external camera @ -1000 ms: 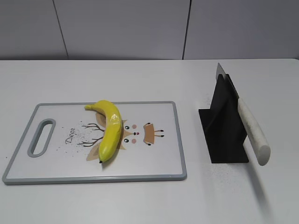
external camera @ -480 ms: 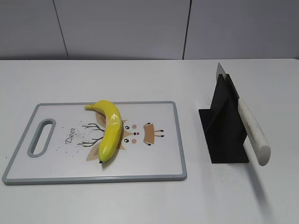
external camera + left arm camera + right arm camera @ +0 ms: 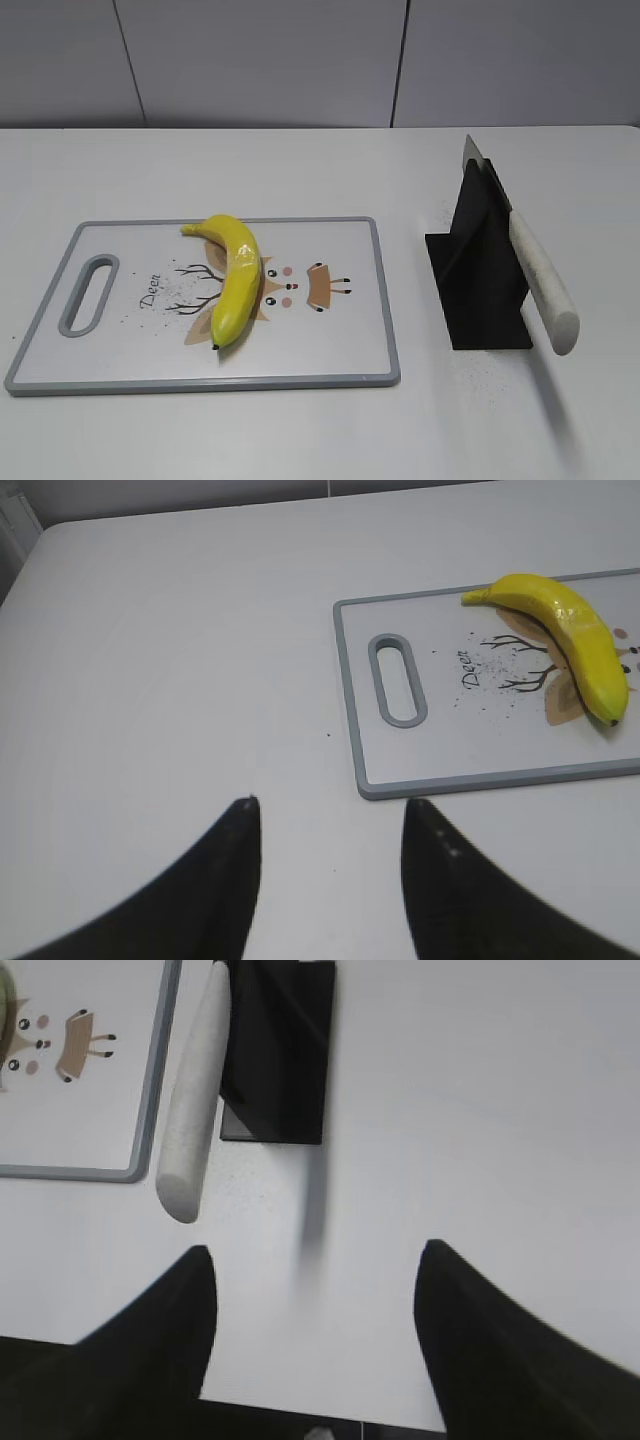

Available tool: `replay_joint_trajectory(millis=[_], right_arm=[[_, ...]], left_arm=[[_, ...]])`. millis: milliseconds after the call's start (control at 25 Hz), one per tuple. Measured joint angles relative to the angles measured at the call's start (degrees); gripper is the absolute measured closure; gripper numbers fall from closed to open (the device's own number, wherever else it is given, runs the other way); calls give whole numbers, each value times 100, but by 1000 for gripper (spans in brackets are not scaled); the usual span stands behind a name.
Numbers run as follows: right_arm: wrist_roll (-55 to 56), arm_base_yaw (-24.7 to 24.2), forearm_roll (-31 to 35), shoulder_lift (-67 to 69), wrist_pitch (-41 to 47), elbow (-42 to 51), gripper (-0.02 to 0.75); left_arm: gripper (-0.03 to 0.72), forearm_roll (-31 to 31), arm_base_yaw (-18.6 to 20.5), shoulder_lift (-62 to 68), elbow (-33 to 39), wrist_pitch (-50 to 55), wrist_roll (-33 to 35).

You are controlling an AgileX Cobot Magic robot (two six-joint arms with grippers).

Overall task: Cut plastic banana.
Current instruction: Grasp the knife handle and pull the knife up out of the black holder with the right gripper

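Observation:
My right gripper needs to pick up the knife next by its white speckled handle (image 3: 543,283), so that it can cut the plastic banana (image 3: 234,277).
The plastic banana (image 3: 234,277) is glossy yellow with a black tip and lies on the white cutting board (image 3: 330,350); it also shows in the left wrist view (image 3: 570,640). A knife with a white speckled handle (image 3: 543,283) rests in a black stand (image 3: 478,270), handle sticking out toward the front; it shows in the right wrist view too (image 3: 189,1110). Neither gripper shows in the exterior view. My left gripper (image 3: 330,805) is open and empty over bare table, left of the board. My right gripper (image 3: 315,1250) is open and empty, in front of the knife handle.
The cutting board has a grey rim and a handle slot (image 3: 88,295) at its left end. The black stand (image 3: 280,1050) sits right of the board. The table's front edge (image 3: 300,1415) lies under my right gripper. A grey wall stands behind the white table.

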Motion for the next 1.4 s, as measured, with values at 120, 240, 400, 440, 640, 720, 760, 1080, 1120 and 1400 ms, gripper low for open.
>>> replay_joint_trajectory(millis=[120,240,400,440,640,720,760,1080,1120,1400], right_arm=[[-80,0,114,920,113,-464,254],[-299,8,153,1719,321,-963,249],[-367,231,284,2701,507,-1587,249],[-372,354,297,2895,538,-1725,249],[71,1088,316,3832,550,-2176,249],[427,1399,209,4132,477,-2218,249],[632,1537,125,4305,459,-2218,249],[1627,1820,-545,5620,189,-2218,249],[1665,1820,-573,5706,183,-2218,250],[1732,1820,-335,5862,401,-2222,451]], left_arm=[[243,0,0,0,0,0,0],[243,0,0,0,0,0,0],[243,0,0,0,0,0,0],[243,0,0,0,0,0,0],[243,-5,0,0,0,0,0],[243,-5,0,0,0,0,0],[243,-5,0,0,0,0,0],[243,-5,0,0,0,0,0],[243,-5,0,0,0,0,0],[243,14,0,0,0,0,0]])
